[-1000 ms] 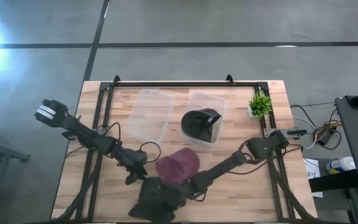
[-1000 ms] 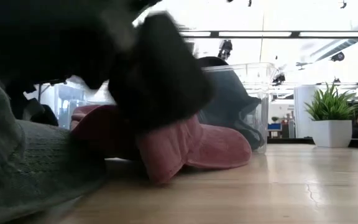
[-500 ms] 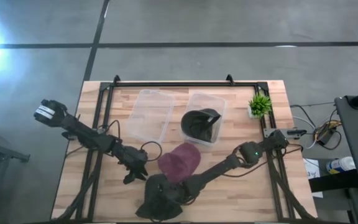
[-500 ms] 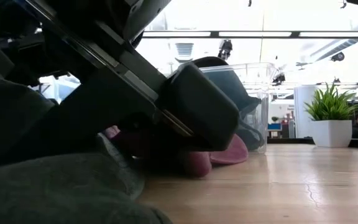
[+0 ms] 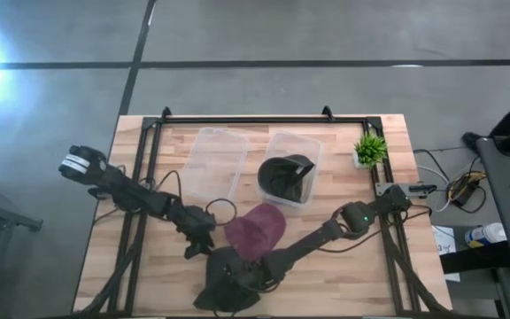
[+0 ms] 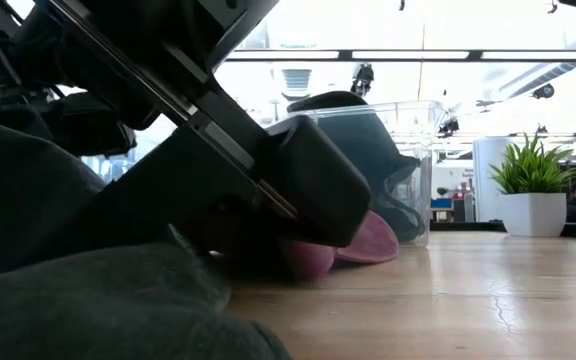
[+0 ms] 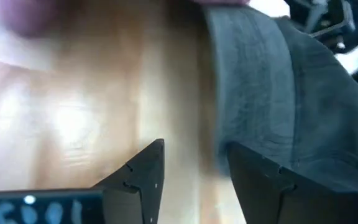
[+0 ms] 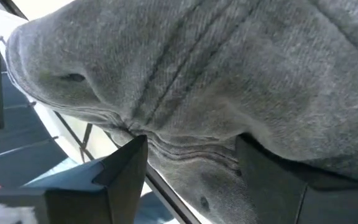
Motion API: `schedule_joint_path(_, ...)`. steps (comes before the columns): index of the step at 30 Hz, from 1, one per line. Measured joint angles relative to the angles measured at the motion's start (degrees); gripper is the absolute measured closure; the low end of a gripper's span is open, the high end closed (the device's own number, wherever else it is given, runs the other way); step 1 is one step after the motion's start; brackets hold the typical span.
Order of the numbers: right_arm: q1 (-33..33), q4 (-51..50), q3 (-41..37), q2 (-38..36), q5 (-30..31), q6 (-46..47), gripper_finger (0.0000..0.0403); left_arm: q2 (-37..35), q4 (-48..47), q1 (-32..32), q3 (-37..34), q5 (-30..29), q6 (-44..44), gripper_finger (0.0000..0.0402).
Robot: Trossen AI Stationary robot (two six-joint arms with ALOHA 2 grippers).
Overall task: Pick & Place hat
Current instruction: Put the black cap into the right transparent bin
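I should take hold of the dark grey hat by its brim [image 5: 217, 266] with my left gripper, so that I can lift the hat into the clear container.
A dark grey hat [image 5: 222, 288] lies at the table's near edge, its underside on the wood; it fills the right wrist view [image 8: 216, 68]. My right gripper [image 5: 235, 280] is down on it, open [image 8: 191, 146]. A maroon hat [image 5: 255, 229] rests on the table just beyond. A black hat [image 5: 283, 177] sits in a clear container [image 5: 304, 144]. My left gripper [image 5: 199, 243] hovers open [image 7: 194, 152] over bare wood just left of the grey hat's edge [image 7: 253, 93], apart from it as far as I see. My right gripper comes at the grey hat's crown [image 8: 185, 118] from above, slanting in from the table's right. Its two open fingers [image 8: 126, 168] stand in the cloth, with a bulge of it between them. Creases gather at one fingertip [image 8: 132, 127]. The hat lies on the table.
An empty clear container [image 5: 212, 164] stands left of the one with the black hat. A small potted plant [image 5: 370, 149] is at the far right. A black frame [image 5: 264, 119] runs along the far edge. Bare wood lies right of the right arm [image 5: 326, 232].
My right gripper has moved down onto the grey hat, then stayed there. My left gripper has shifted a little to the right, toward the hats.
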Motion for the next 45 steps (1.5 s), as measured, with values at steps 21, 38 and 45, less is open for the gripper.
schedule_joint_path(21, -1.03, 0.44, -0.35, -0.9, 2.07, -4.58, 0.0156, 0.95, 11.7, -1.61, 2.44, 13.31, -2.61, 0.0375)
schedule_joint_path(38, 2.4, -12.77, -0.28, -15.77, 14.88, -7.68, 0.0156, -29.44, -5.78, -5.31, 3.25, 1.03, -10.18, 0.0395)
schedule_joint_path(45, 5.93, -29.15, -0.26, -24.33, 33.19, 2.73, 0.0156, -39.9, -19.41, -5.1, 13.77, -22.6, 1.0, 0.0395)
